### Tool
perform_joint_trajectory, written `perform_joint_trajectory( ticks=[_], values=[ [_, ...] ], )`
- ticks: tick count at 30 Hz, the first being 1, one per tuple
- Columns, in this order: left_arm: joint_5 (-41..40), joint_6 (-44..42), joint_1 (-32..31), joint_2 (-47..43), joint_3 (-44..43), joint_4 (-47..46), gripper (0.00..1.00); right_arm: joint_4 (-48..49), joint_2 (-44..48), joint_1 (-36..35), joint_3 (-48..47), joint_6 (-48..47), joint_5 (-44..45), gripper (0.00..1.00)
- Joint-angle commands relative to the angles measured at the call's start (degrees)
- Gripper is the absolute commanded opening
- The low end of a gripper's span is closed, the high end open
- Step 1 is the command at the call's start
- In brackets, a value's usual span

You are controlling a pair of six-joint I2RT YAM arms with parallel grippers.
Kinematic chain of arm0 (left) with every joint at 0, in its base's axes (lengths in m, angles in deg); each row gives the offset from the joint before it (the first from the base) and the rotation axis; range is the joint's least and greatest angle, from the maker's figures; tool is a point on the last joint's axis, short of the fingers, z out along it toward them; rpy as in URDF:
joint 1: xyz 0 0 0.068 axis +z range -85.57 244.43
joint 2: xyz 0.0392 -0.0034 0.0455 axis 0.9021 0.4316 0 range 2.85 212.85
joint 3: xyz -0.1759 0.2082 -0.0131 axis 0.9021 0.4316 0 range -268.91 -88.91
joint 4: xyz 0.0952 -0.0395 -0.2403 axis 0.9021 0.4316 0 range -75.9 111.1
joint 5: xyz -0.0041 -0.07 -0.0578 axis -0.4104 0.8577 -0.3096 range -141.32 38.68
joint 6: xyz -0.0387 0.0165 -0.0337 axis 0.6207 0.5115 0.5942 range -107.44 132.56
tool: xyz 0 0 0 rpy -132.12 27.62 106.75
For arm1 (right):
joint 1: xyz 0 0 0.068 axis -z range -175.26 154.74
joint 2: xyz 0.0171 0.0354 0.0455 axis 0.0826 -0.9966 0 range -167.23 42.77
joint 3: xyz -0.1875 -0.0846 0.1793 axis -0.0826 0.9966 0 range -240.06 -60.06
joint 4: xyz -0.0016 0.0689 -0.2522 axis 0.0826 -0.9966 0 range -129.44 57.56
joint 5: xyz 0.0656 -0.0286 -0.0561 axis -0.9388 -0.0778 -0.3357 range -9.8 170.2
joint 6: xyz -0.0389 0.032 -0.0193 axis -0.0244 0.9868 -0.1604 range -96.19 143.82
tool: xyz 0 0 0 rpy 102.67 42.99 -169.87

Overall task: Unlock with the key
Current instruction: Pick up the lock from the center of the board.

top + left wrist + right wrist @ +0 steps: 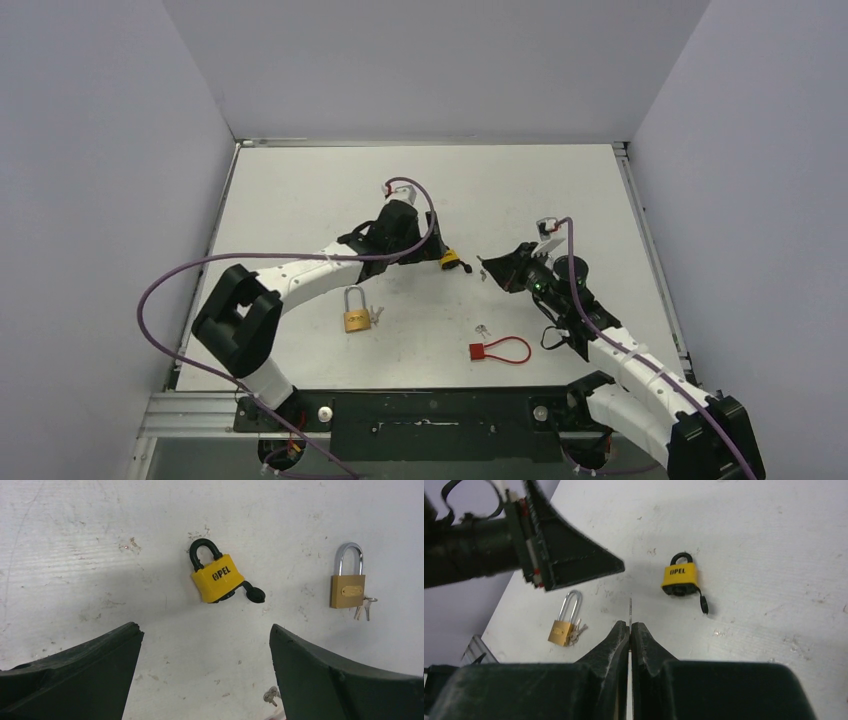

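Note:
My left gripper grasps the yellow padlock by the sides of its body next, which leaves the keyhole for the key to unlock.
A yellow padlock with a black shackle lies flat on the white table; it also shows in the left wrist view and the right wrist view. Its black keyhole flap hangs open. My left gripper is open and empty, hovering just left of the lock. My right gripper is shut on a thin silver key, whose blade sticks out past the fingertips. It is a short way right of the lock, apart from it.
A brass padlock with small keys lies nearer the front left; it also shows in the wrist views. A red cable lock and loose keys lie front centre.

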Motion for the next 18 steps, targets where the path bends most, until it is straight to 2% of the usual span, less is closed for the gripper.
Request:
perform_joint_trajectory(
  ticks=[1, 9, 18],
  values=[
    [0.6, 2.1, -0.4, 5.3, -6.6, -2.4, 0.97, 12.1, 6.7, 0.3, 5.7, 0.1, -5.2, 0.0],
    [1.4, 8.2, -0.6, 15.1, -10.3, -4.2, 0.97, 11.1, 9.0, 0.3, 8.3, -0.6, -5.5, 0.0],
    [-6.0, 10.2, -2.8, 23.4, -19.8, 7.2, 0.91, 7.8, 8.2, 0.3, 8.7, -1.6, -3.1, 0.0]
  ],
)
